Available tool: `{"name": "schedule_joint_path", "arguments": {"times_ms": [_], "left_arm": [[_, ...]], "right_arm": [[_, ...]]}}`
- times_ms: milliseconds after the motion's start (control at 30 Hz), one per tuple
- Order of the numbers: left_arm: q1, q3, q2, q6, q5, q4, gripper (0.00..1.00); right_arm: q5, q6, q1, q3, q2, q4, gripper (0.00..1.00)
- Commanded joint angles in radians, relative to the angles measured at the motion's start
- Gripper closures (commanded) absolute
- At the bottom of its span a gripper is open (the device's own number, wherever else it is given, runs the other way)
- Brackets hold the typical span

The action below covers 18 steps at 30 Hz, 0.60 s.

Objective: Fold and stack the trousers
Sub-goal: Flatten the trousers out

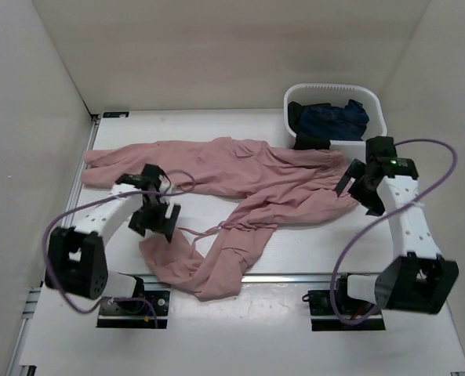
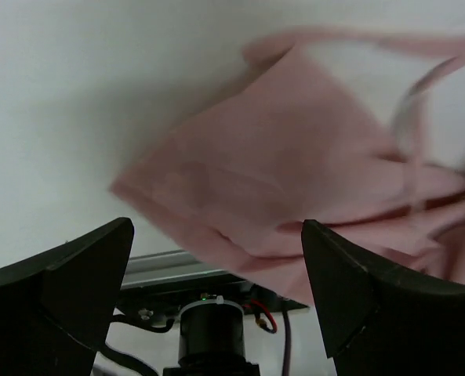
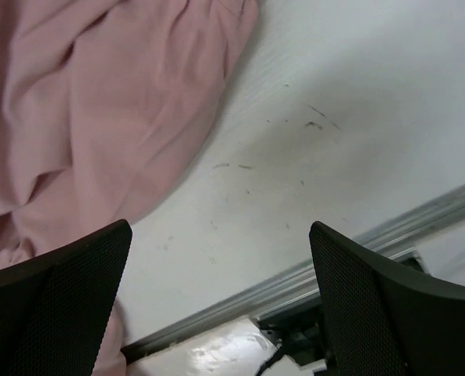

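My left gripper grabs the near edge of the bunched trouser leg's loose end next, to straighten the leg for folding.
The dusty-pink trousers lie spread across the table, one leg reaching far left, the other bunched over the near edge. A thin drawstring trails near the middle. My left gripper is open and empty, hovering just left of the bunched leg; its view shows the pink fabric ahead of the open fingers. My right gripper is open and empty above the waistband end at the right; its view shows pink fabric at upper left.
A white basket at the back right holds dark navy garments. White walls enclose the table on the left, back and right. A metal rail runs along the table's near edge. Purple cables loop from both arms.
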Motion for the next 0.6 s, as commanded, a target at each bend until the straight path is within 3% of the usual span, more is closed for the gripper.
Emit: {"name": "schedule_joint_path", "arguments": {"times_ms": [0,167,367,400,433,500,567], "left_arm": [[-0.030,-0.145,0.073,-0.002,-0.093,0.125,0.00],[-0.053,-0.217,0.101,-0.002,-0.084,0.190,0.00],[-0.170,-0.367,0.104,-0.002,-0.053,0.233,0.02],[-0.170,-0.367,0.116,-0.002,-0.044,0.233,0.11],[-0.170,-0.378,0.128,-0.002,-0.044,0.233,0.33],[-0.156,-0.378,0.151,-0.002,-0.056,0.242,0.60],[-0.122,-0.362,0.151,-0.002,-0.096,0.242,0.86]], "right_arm": [[-0.075,0.074,-0.021,-0.093,0.063,0.230,0.01],[-0.110,0.090,-0.070,-0.146,0.168,0.434,0.01],[-0.096,0.166,-0.105,-0.156,0.322,0.557,0.01],[-0.096,0.182,-0.106,-0.165,0.357,0.570,0.01],[-0.096,0.197,-0.116,-0.165,0.376,0.570,0.04],[-0.096,0.219,-0.116,-0.165,0.432,0.570,0.12],[-0.110,0.240,-0.116,-0.175,0.461,0.570,0.30]]}}
